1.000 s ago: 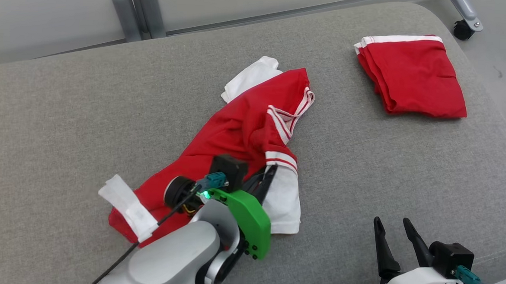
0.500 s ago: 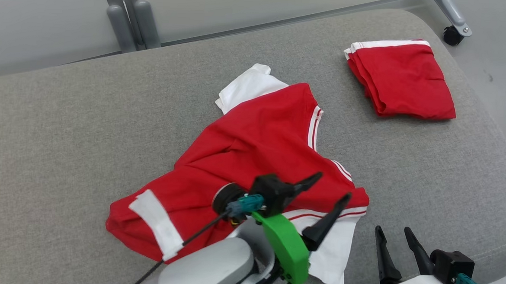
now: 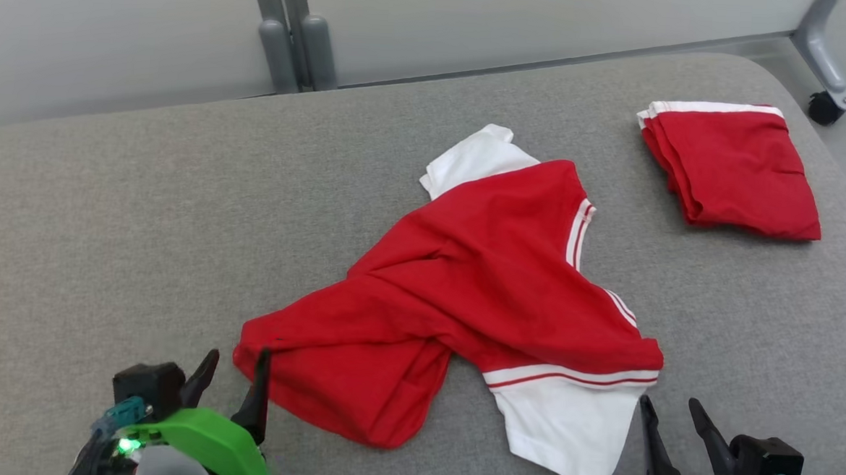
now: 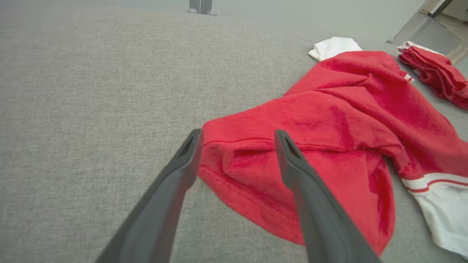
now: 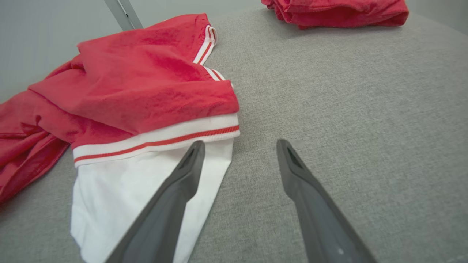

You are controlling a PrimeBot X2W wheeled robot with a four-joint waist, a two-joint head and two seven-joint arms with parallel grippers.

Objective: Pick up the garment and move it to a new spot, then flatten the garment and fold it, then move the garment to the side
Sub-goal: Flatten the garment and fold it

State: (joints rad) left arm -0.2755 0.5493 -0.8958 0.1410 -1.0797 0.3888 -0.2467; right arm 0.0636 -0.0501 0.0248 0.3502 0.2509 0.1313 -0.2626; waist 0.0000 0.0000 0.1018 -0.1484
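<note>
The robot next needs to grab the fold of red cloth by its raised upper hem (image 3: 306, 346) with the left gripper, because the layer (image 3: 347, 394) under it lies flat on the cushion.
The garment (image 3: 492, 292) is a red shirt with white sleeves and striped trim, lying crumpled and partly spread in the middle of the grey cushion. My left gripper (image 3: 237, 362) is open at the lower left, its fingertips right at the shirt's red hem corner. In the left wrist view that corner of the garment (image 4: 329, 117) lies between the spread fingers of the left gripper (image 4: 238, 135), with nothing gripped. My right gripper (image 3: 670, 406) is open at the lower right, beside the white sleeve. In the right wrist view the right gripper (image 5: 240, 144) is just short of the garment (image 5: 146, 84).
A folded red garment stack (image 3: 738, 171) lies at the cushion's far right corner. The grey cushion (image 3: 142, 215) has bare room on the left and at the front right. Grey metal posts (image 3: 292, 35) stand behind it, and a caster wheel (image 3: 824, 106) at the far right.
My left gripper opened, let go of the garment and drew back to the lower left. The garment now lies flatter and more spread. The head camera has also shifted.
</note>
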